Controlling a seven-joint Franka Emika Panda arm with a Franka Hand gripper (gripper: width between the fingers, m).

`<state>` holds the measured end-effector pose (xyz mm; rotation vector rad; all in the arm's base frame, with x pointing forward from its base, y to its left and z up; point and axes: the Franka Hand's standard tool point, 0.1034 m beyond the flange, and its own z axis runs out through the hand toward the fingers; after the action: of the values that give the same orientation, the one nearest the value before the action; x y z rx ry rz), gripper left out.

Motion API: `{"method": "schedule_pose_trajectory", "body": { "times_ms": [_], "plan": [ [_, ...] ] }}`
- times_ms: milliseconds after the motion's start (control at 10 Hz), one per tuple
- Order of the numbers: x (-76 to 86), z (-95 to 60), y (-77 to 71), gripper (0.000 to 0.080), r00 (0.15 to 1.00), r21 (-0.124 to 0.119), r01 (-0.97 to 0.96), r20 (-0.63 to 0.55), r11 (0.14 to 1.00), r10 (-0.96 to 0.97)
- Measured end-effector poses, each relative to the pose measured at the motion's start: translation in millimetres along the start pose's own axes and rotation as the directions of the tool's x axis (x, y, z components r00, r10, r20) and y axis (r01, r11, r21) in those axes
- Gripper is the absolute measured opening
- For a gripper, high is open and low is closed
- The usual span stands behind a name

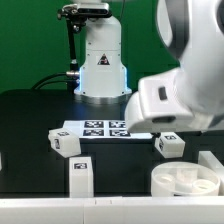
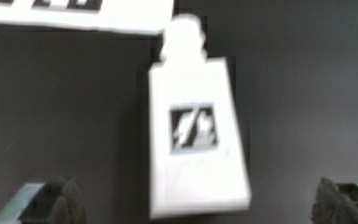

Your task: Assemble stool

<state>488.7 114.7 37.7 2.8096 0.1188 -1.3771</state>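
Note:
The stool leg's narrow peg needs to stay free to go into the seat, so my gripper should next grab the leg by its wide end (image 2: 199, 186).
In the wrist view a white blocky stool leg (image 2: 194, 130) lies on the black table. It bears a black-and-white tag, and its narrow peg end points at the marker board (image 2: 69, 15). My gripper (image 2: 197, 205) is open, with one dark finger (image 2: 43, 200) on each side of the leg's wide end and apart from it. In the exterior view the round white seat (image 1: 185, 180) lies at the front right, and my arm's body (image 1: 180, 95) hides the gripper. Two more legs (image 1: 63, 141) (image 1: 80, 175) (image 1: 169, 144) lie around the board.
The marker board (image 1: 105, 128) lies mid-table in front of the robot base (image 1: 100, 65). Another white part (image 1: 212, 160) shows at the exterior view's right edge. A white ledge runs along the table's front edge (image 1: 60, 210).

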Motion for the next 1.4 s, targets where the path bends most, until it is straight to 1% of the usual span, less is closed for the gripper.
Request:
{"method": "schedule_pose_trajectory", "body": {
  "times_ms": [100, 200, 400, 600, 700, 1000, 1100, 1300, 1400],
  "plan": [
    [2.6, -1.5, 2.2, 0.0649, 1.0, 0.001, -0.004, 0.011, 1.0, 0.004],
    [-0.9, 2.2, 4.1, 0.0649, 0.999, 0.0, -0.005, 0.052, 1.0, 0.005],
    [1.1, 4.7, 3.6, 0.0649, 0.999, -0.003, -0.015, 0.052, 1.0, 0.015],
    [6.9, 26.7, 1.3, 0.0649, 0.993, -0.017, -0.063, 0.097, 0.998, 0.064],
    [6.5, 30.2, 2.5, 0.0649, 0.992, -0.018, -0.066, 0.11, 0.998, 0.068],
    [6.7, 30.8, 4.3, 0.0649, 0.991, -0.016, -0.067, 0.111, 0.998, 0.068],
    [8.5, 34.7, 11.0, 0.0649, 0.99, -0.014, -0.077, 0.12, 0.997, 0.078],
    [7.0, 38.6, 13.6, 0.0649, 0.986, -0.017, -0.084, 0.14, 0.996, 0.086],
    [7.1, 38.7, 13.5, 0.053, 0.986, -0.017, -0.084, 0.14, 0.996, 0.085]
  ]
}}
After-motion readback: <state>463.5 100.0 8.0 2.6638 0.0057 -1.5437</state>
